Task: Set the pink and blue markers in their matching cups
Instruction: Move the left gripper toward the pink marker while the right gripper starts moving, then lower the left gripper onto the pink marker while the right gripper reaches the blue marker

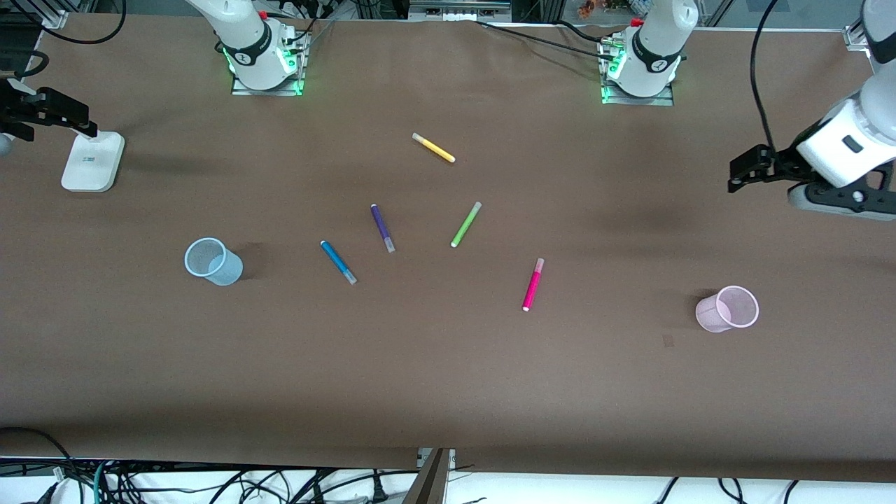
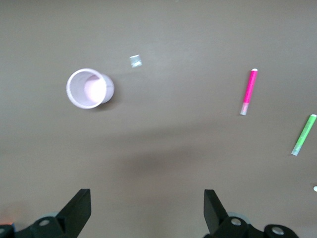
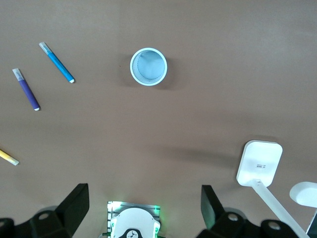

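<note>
I need to drop the pink marker into the pink cup (image 1: 728,309), so next I should grip it with my left gripper by its translucent end with the cap (image 1: 539,265).
The pink marker (image 1: 533,284) lies flat on the brown table, between the middle and the pale pink cup (image 1: 728,309), which stands upright toward the left arm's end. The blue marker (image 1: 338,262) lies flat beside the pale blue cup (image 1: 213,261), which stands upright toward the right arm's end. My left gripper (image 1: 743,170) is open and empty, up over bare cloth at its end of the table; its wrist view shows the pink cup (image 2: 90,88) and pink marker (image 2: 248,92). My right gripper (image 1: 77,119) is open and empty over its end; its wrist view shows the blue cup (image 3: 148,66) and blue marker (image 3: 57,62).
A purple pen (image 1: 382,227), a lime-green pen (image 1: 465,224) and a yellow pen (image 1: 433,148) lie around the middle of the table. A white stand (image 1: 92,161) sits at the right arm's end, under the right gripper. A small patch (image 1: 668,341) marks the cloth near the pink cup.
</note>
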Robot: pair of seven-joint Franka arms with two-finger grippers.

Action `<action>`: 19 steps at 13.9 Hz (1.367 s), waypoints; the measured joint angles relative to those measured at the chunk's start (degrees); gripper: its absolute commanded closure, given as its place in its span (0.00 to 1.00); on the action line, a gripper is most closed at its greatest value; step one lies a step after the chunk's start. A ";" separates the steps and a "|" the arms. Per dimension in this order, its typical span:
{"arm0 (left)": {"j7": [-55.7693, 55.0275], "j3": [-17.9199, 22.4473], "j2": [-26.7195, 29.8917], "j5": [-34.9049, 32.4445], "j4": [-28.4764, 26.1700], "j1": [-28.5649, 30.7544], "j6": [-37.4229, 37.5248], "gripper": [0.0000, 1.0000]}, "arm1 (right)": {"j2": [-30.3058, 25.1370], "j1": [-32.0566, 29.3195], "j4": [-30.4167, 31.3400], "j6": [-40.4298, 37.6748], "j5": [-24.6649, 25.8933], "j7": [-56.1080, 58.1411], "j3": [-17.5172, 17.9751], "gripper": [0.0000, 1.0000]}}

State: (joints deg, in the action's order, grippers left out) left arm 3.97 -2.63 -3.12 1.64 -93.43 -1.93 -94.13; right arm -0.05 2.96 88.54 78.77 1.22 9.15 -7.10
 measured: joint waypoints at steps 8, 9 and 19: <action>-0.31 -9.59 -16.03 0.19 -2.61 -1.26 -18.39 0.00 | 10.36 2.83 -0.03 5.39 -1.92 0.01 1.38 0.00; -0.67 -10.55 -18.74 0.19 -2.68 -1.51 -21.07 0.00 | 11.57 3.68 -0.06 6.62 -2.73 0.01 1.51 0.00; -13.70 -11.73 -32.05 -6.49 -5.35 -10.18 -37.49 0.00 | 27.73 16.46 -0.04 25.22 -3.60 -0.24 1.95 0.00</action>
State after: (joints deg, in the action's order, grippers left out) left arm -9.73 -14.36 -35.17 -4.85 -98.78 -12.11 -131.62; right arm 27.67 19.41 88.50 103.99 -2.37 8.91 -5.15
